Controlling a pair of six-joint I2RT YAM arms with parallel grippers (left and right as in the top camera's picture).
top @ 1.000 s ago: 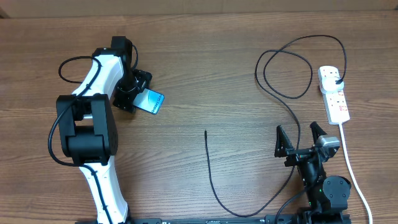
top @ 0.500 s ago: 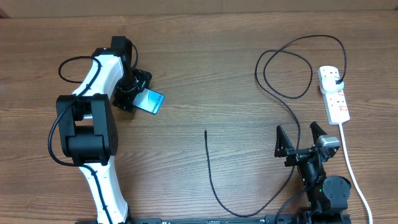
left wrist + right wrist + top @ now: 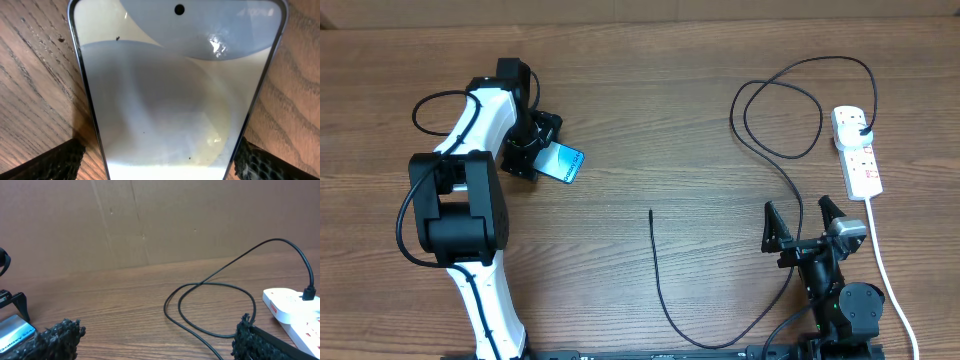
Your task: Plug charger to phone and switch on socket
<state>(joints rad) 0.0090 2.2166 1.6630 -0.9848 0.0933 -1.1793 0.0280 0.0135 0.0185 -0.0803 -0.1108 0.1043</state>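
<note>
My left gripper closes next, since its fingers are down at the table beside the phone's long edges. Closing now would catch the phone.
The phone (image 3: pixel 561 163), light-blue screen up, lies on the wooden table at upper left. My left gripper (image 3: pixel 540 159) straddles its near end. In the left wrist view the phone (image 3: pixel 170 85) fills the frame between the two fingers; the right finger touches its edge and the left stands a little off it. The charger (image 3: pixel 775 155) runs from the socket (image 3: pixel 858 152) through a loop to its free plug head (image 3: pixel 651 213) at table centre. My right gripper (image 3: pixel 805 228) is open and empty below the loop, with the cable (image 3: pixel 220 283) and socket (image 3: pixel 292 305) in front of it.
The socket's thick white cord (image 3: pixel 882 262) runs down the right side past my right arm. A cardboard wall (image 3: pixel 150 220) stands at the table's far edge. The phone's end also shows at the left of the right wrist view (image 3: pixel 12 332).
</note>
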